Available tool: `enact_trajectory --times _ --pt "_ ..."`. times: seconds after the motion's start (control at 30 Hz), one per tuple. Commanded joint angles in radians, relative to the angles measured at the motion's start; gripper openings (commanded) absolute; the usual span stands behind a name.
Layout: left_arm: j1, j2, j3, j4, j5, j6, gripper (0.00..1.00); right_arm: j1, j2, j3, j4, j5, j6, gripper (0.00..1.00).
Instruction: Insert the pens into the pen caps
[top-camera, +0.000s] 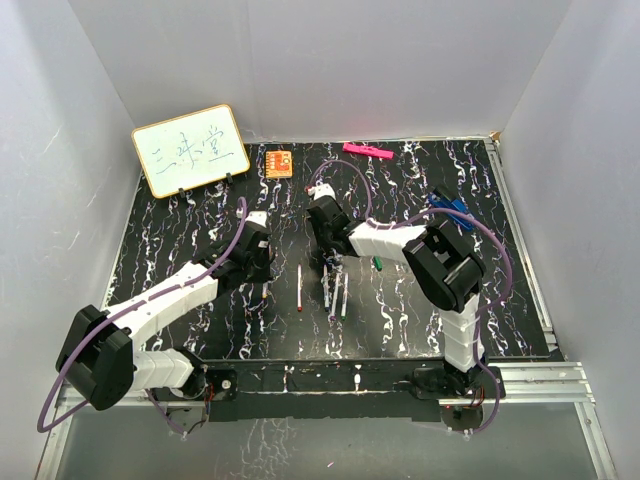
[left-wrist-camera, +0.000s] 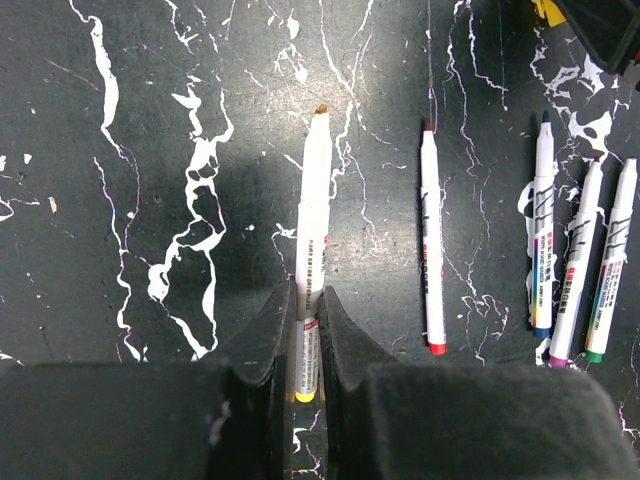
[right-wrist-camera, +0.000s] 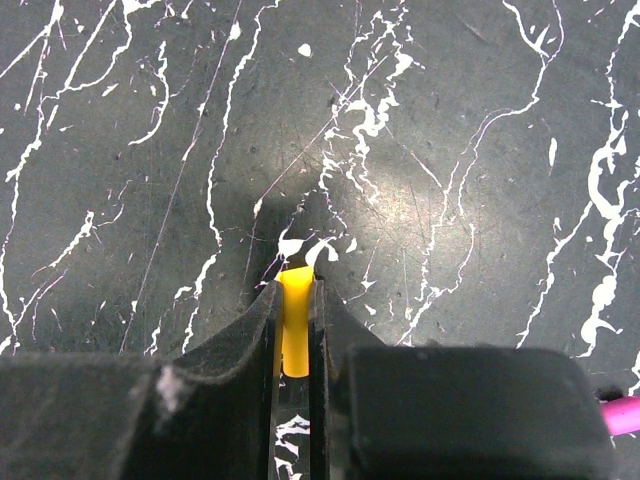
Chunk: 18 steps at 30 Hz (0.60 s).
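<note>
The right gripper's fingers are closed against the sides of the yellow pen cap (right-wrist-camera: 294, 320), so the cap would come up with the gripper if the robot lifted it now.
My left gripper (left-wrist-camera: 308, 318) is shut on a white pen (left-wrist-camera: 315, 200) with a yellow end, and the pen's tip points away from the wrist well above the table. In the top view this gripper (top-camera: 258, 262) is left of centre. My right gripper (right-wrist-camera: 296, 300) is shut on a yellow pen cap (right-wrist-camera: 294, 320), close over the table. From above, the right gripper (top-camera: 325, 225) sits near the middle. A red-ended pen (left-wrist-camera: 432, 250) lies on the table. A blue pen (left-wrist-camera: 543, 240), a purple pen (left-wrist-camera: 575, 265) and a green pen (left-wrist-camera: 612, 260) lie beside it. A green cap (top-camera: 379, 263) lies right of them.
A small whiteboard (top-camera: 190, 150) stands at the back left, an orange notebook (top-camera: 279, 162) and a pink marker (top-camera: 367, 151) lie along the back edge. Something blue (top-camera: 447, 207) lies behind the right arm's elbow. White walls enclose the black marbled table (top-camera: 180, 300).
</note>
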Motion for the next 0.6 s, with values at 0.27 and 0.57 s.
enact_trajectory --times 0.27,0.57 --pt "0.003 -0.036 -0.036 0.227 0.172 0.095 0.0 -0.094 -0.125 0.054 0.092 -0.03 0.04 0.0" --pt "0.003 -0.043 -0.12 0.558 0.353 0.129 0.0 -0.151 -0.36 -0.207 0.504 -0.233 0.099 0.0"
